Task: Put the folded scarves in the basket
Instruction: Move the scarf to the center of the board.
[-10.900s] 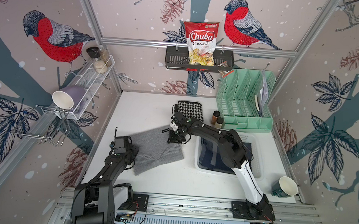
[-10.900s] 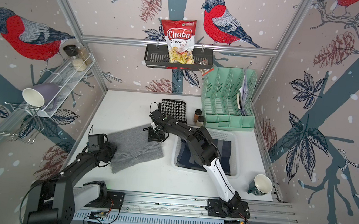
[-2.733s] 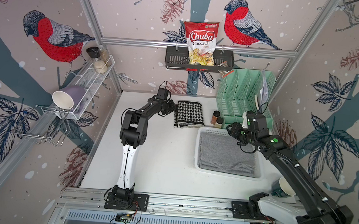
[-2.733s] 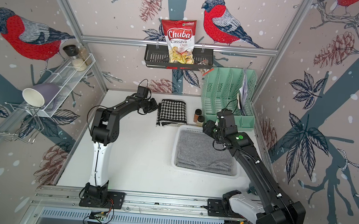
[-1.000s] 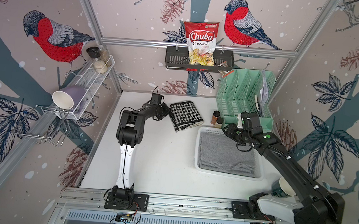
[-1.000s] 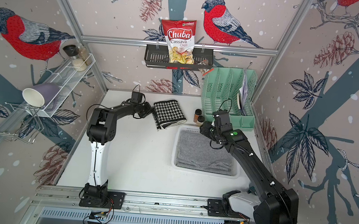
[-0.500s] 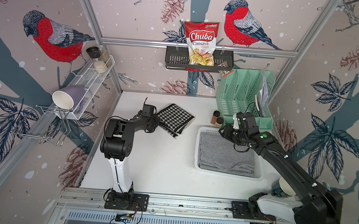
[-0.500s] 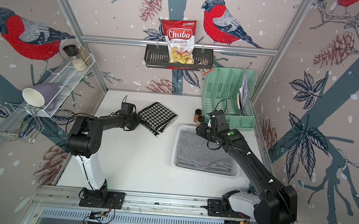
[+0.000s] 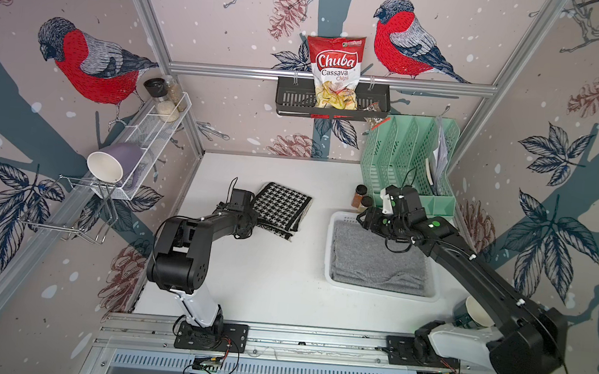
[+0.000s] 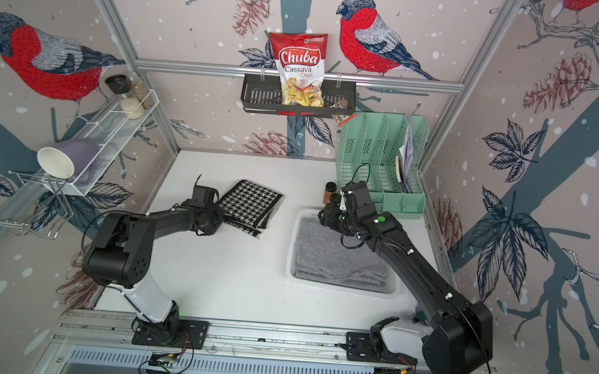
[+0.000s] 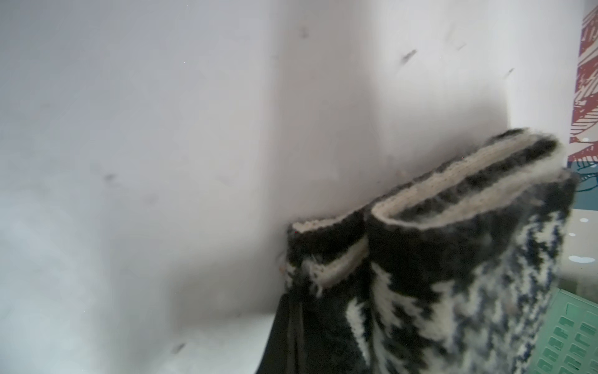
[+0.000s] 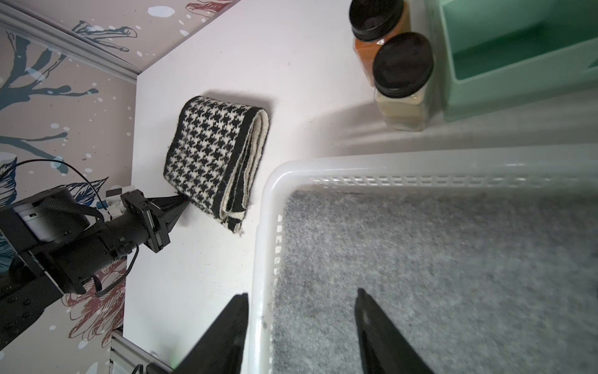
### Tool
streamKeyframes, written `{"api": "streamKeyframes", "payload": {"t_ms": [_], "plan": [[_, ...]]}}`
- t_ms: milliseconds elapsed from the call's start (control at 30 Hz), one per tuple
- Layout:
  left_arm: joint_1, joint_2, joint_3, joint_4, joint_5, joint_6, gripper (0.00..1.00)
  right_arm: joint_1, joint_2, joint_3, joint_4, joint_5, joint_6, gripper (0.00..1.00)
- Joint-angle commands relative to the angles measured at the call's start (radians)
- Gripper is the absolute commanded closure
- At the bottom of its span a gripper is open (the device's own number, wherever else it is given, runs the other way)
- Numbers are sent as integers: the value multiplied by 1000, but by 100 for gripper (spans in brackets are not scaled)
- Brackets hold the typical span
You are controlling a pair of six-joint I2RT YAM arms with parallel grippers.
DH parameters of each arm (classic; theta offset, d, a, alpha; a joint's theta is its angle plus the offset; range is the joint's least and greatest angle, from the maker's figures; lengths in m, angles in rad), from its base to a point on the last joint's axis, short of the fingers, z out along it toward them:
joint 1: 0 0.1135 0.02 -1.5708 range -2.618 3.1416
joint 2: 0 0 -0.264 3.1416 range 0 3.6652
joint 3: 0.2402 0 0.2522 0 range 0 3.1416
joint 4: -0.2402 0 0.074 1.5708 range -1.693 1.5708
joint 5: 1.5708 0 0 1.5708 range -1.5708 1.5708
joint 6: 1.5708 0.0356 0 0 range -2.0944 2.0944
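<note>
I need to pull the scarf about 18 cm back toward my base and turn it square before my left gripper lets go of it, because the houndstooth scarf point(image 9: 281, 205) point(image 11: 453, 291) is on the tabletop at an angle to the basket's rim.
A black-and-white houndstooth folded scarf point(image 9: 281, 205) point(image 10: 250, 202) point(image 12: 207, 149) lies on the white table, left of the basket. My left gripper point(image 9: 250, 220) point(image 10: 219, 218) point(image 12: 178, 202) is shut on its near-left corner; the left wrist view shows the scarf point(image 11: 453, 291) bunched against a dark finger point(image 11: 281, 340). The white perforated basket point(image 9: 328, 249) point(image 10: 291, 246) point(image 12: 388, 162) holds a grey folded scarf point(image 9: 377, 257) point(image 10: 340, 254) point(image 12: 437, 259). My right gripper point(image 9: 363, 217) point(image 10: 323, 212) point(image 12: 302, 293) hangs open over the basket's far-left corner, jaws astride the side wall, holding nothing.
Two spice jars point(image 9: 360, 197) point(image 12: 401, 81) stand behind the basket beside a mint-green file organiser point(image 9: 407, 160). A black wall shelf point(image 9: 331, 103) carries a chips bag. A wire rack point(image 9: 147, 137) with a purple mug hangs on the left wall. A cup point(image 9: 475, 314) sits front right.
My left gripper has pulled the houndstooth scarf leftward and nearer the front, turning it diagonal. My right gripper has risen and moved a little to the left, towards the basket corner, and its jaws have widened.
</note>
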Motion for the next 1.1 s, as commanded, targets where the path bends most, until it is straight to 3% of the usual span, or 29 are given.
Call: {"api": "streamKeyframes", "payload": {"t_ms": [0,233,533,733,900,933,1067], "plan": [[1,-49,-47,-94,-33,-27,100,25,23,19,-11,-21,-23,41],[-23,-240,-211,-152,-57,-116,100,120,97,70,-1,-16,-16,41],[-167,-525,-380,-289,-159,-358,100,278,245,172,21,8,32,41],[-265,-638,-441,-322,-175,-463,100,332,347,242,25,-7,52,40],[-331,-673,-390,-397,-201,-440,100,365,432,315,6,-7,51,39],[-345,-679,-376,-418,-209,-432,97,369,446,325,6,-9,52,39],[-395,-728,-355,-470,-218,-429,64,383,499,365,6,-14,56,38]]}}
